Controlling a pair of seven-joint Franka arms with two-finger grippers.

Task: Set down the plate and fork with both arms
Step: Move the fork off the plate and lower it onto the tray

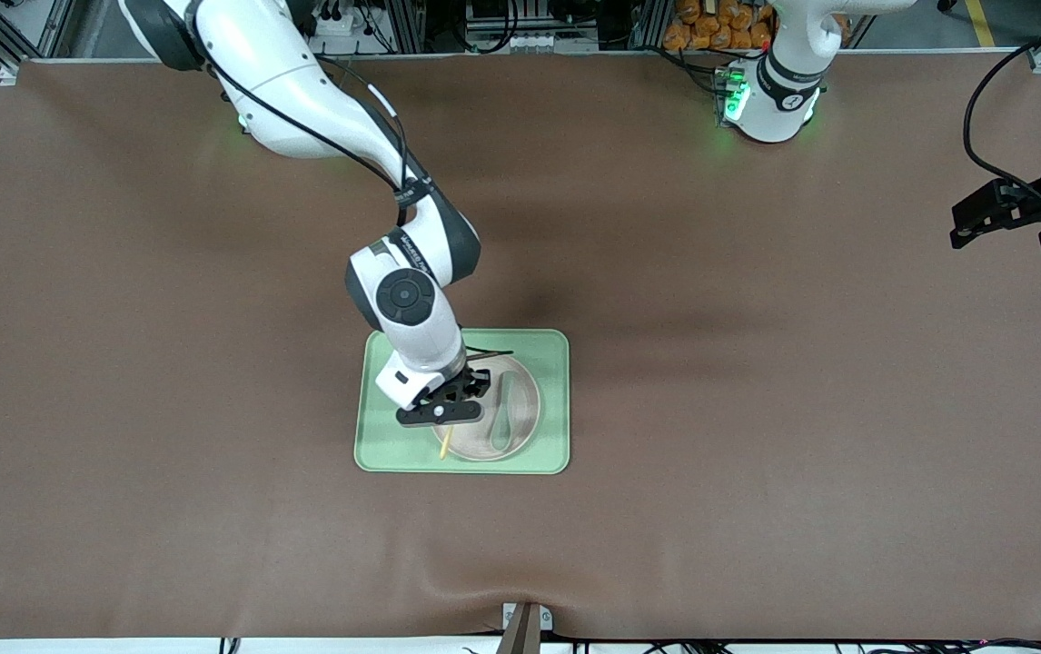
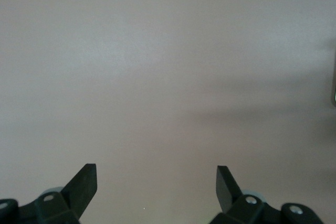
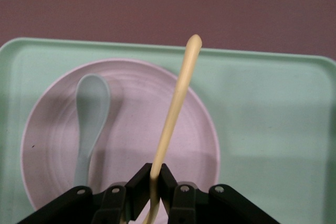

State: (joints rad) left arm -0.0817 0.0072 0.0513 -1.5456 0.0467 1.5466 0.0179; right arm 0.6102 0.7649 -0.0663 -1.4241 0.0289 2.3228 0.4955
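My right gripper needs to keep holding the fork (image 3: 176,103) and move about 12 cm across, toward the tray's open space beside the plate, and about 7 cm down before it lets go, because the fork is still above the plate (image 3: 136,129).
The beige plate (image 1: 520,422) lies on the light-green tray (image 1: 550,363). A grey-green spoon (image 1: 504,413) lies on the plate. My right gripper (image 1: 441,420) is over the plate's edge, shut on the pale-yellow fork (image 1: 446,443). In the right wrist view the fork's handle (image 3: 176,106) sticks out from the shut gripper (image 3: 155,174), above the plate (image 3: 136,129) and beside the spoon (image 3: 89,114). The fork's tines are hidden. My left gripper (image 1: 997,218) waits over the left arm's end of the table, open and empty; in its wrist view (image 2: 156,179) only bare table shows.
The brown table cover (image 1: 757,363) lies around the tray. The tray's rim (image 3: 273,59) shows in the right wrist view. A metal clamp (image 1: 525,622) sits at the table's near edge.
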